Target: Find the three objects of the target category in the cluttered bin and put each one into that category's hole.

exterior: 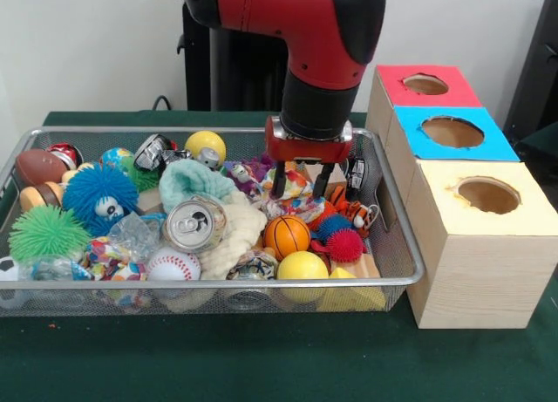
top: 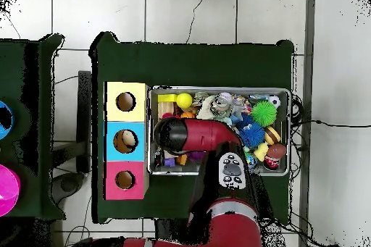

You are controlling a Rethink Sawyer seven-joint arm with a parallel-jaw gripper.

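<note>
My gripper should grab the spotted cloth by its bunched top (exterior: pixel 295 180) to drop it into the yellow-surround hole (exterior: pixel 488 194).
The wire mesh bin (exterior: pixel 410 245) sits on the green table, full of toys; it also shows in the overhead view (top: pixel 217 89). My gripper (exterior: pixel 299 187) reaches down into the bin's back right part. Its black fingers (exterior: pixel 278 183) stand apart on either side of a white cloth with coloured spots (exterior: pixel 295 207). A second spotted cloth (exterior: pixel 103 252) lies front left, partly under clear plastic. A third one I cannot make out. The yellow-surround hole (exterior: pixel 488 194) (top: pixel 125 101) tops the nearest wooden box, right of the bin. In the overhead view the arm hides the gripper.
Blue-surround (exterior: pixel 452 132) and red-surround (exterior: pixel 425 84) holes lie behind the yellow one. The bin holds a soda can (exterior: pixel 193 225), baseball (exterior: pixel 173 264), mini basketball (exterior: pixel 287 235), yellow ball (exterior: pixel 302 269), blue fuzzy ball (exterior: pixel 98 197), green spiky ball (exterior: pixel 45 232) and teal fabric (exterior: pixel 192 182).
</note>
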